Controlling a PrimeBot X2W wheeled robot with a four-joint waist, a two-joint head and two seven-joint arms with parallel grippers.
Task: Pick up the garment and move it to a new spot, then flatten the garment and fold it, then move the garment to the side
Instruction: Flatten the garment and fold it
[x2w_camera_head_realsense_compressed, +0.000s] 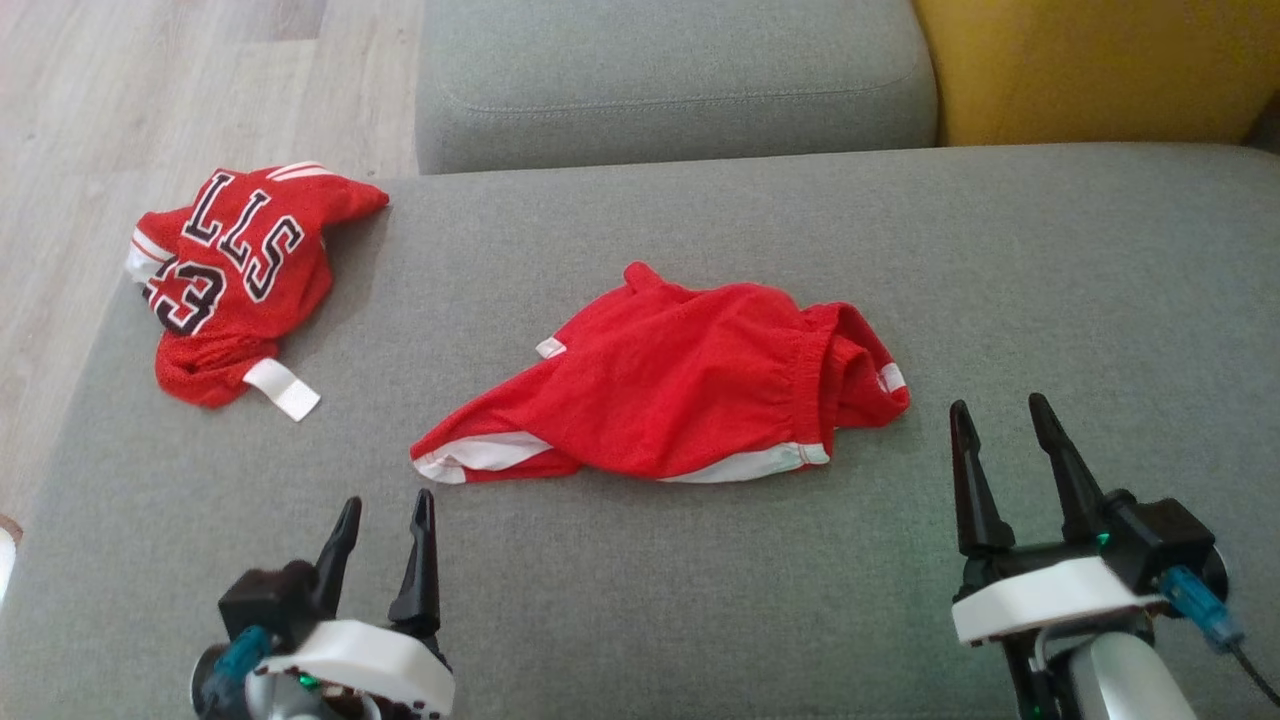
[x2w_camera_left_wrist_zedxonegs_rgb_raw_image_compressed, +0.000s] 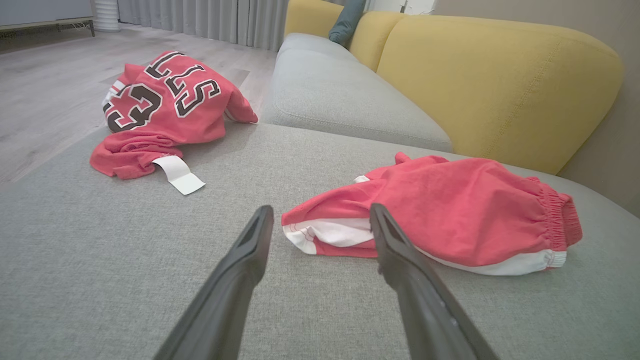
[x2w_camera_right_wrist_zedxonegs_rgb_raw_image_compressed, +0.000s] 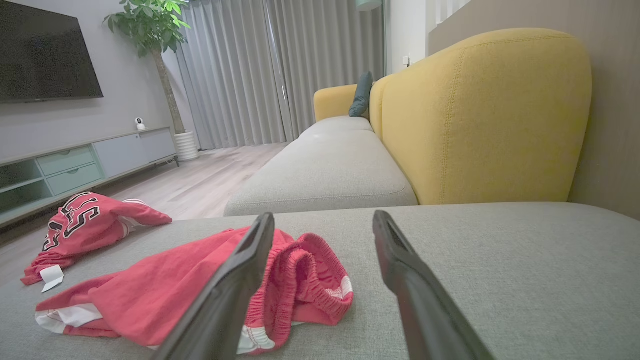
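Next, my right gripper takes hold of the shorts by the white-striped waistband corner (x2w_camera_head_realsense_compressed: 815, 454), since the gathered elastic edge (x2w_camera_head_realsense_compressed: 812, 382) stands up while the shorts' legs lie slack.
A pair of red shorts with white trim, the garment (x2w_camera_head_realsense_compressed: 680, 390) (x2w_camera_left_wrist_zedxonegs_rgb_raw_image_compressed: 450, 210) (x2w_camera_right_wrist_zedxonegs_rgb_raw_image_compressed: 165, 290), lies crumpled on the grey sofa seat (x2w_camera_head_realsense_compressed: 700, 600), its elastic waistband to the right. My left gripper (x2w_camera_head_realsense_compressed: 385, 515) (x2w_camera_left_wrist_zedxonegs_rgb_raw_image_compressed: 320, 220) hovers open just short of the shorts' lower left hem corner, touching nothing. Right of the waistband, my right gripper (x2w_camera_head_realsense_compressed: 1000, 420) (x2w_camera_right_wrist_zedxonegs_rgb_raw_image_compressed: 322, 222) is open too, with nothing between its fingers.
A second red garment, a jersey (x2w_camera_head_realsense_compressed: 235, 275) (x2w_camera_left_wrist_zedxonegs_rgb_raw_image_compressed: 165, 110) (x2w_camera_right_wrist_zedxonegs_rgb_raw_image_compressed: 85, 222) with black and white lettering and a white tag, is bunched at the seat's far left corner. A grey cushion (x2w_camera_head_realsense_compressed: 670, 80) and yellow backrest (x2w_camera_head_realsense_compressed: 1090, 65) lie beyond. Wooden floor (x2w_camera_head_realsense_compressed: 150, 90) runs along the left.
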